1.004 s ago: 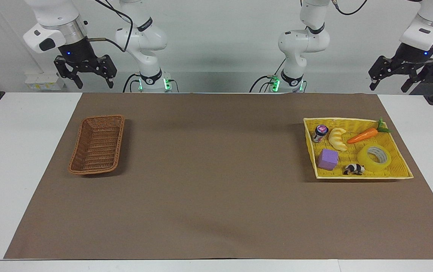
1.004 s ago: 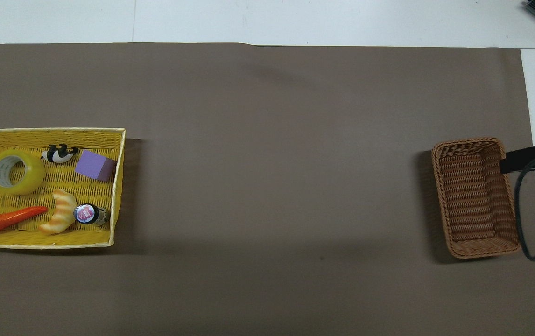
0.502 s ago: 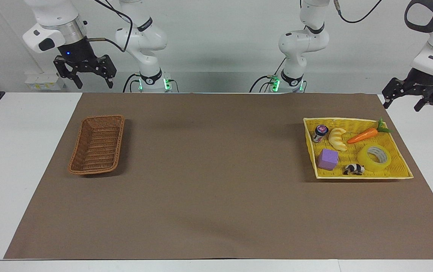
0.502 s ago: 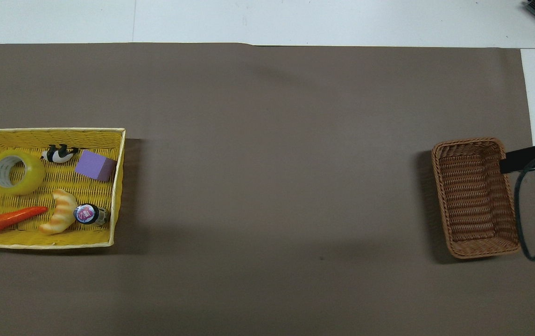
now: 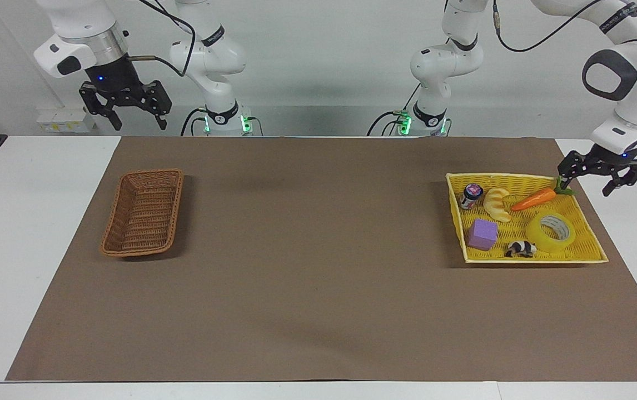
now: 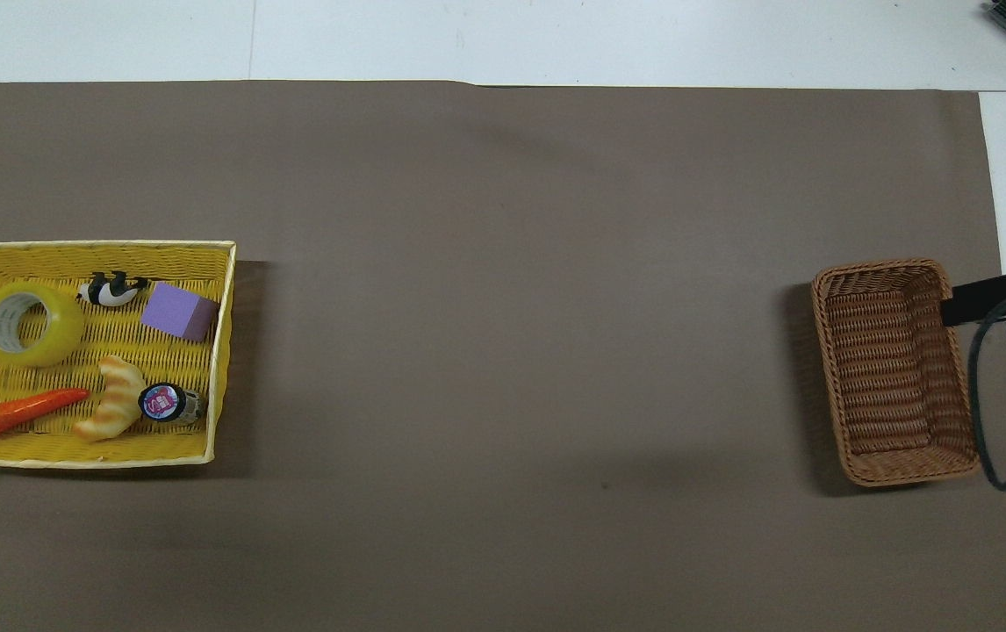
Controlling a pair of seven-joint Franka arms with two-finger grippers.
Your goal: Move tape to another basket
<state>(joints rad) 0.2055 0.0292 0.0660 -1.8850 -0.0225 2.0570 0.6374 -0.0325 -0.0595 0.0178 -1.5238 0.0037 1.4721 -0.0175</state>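
Note:
The wide tape roll has a narrow ring side (image 6: 66, 328) because of its open hole (image 6: 32, 325), so my left gripper should pinch that side of the roll next.
The tape (image 5: 541, 240) is a yellow roll lying flat in the yellow woven tray (image 5: 535, 259) at the left arm's end of the table; it also shows in the overhead view (image 6: 64, 338). The brown wicker basket (image 5: 143, 211) stands empty at the right arm's end, and shows in the overhead view (image 6: 894, 369). My left gripper (image 5: 588, 180) is open and empty, in the air over the tray's outer edge by the carrot's leaves, apart from the tape. My right gripper (image 5: 125, 108) is open and empty, held high at the robots' end near the brown basket, waiting.
The tray (image 6: 222, 351) also holds a carrot (image 5: 535, 199), a croissant toy (image 5: 497, 204), a small jar (image 5: 471, 195), a purple block (image 5: 483, 234) and a black-and-white animal figure (image 5: 521, 249). A black wrist part with a cable (image 6: 986, 300) overhangs the brown basket's edge.
My left gripper has come down and forward from high at the robots' end to the tray's outer edge. The right arm and all the objects have stayed still.

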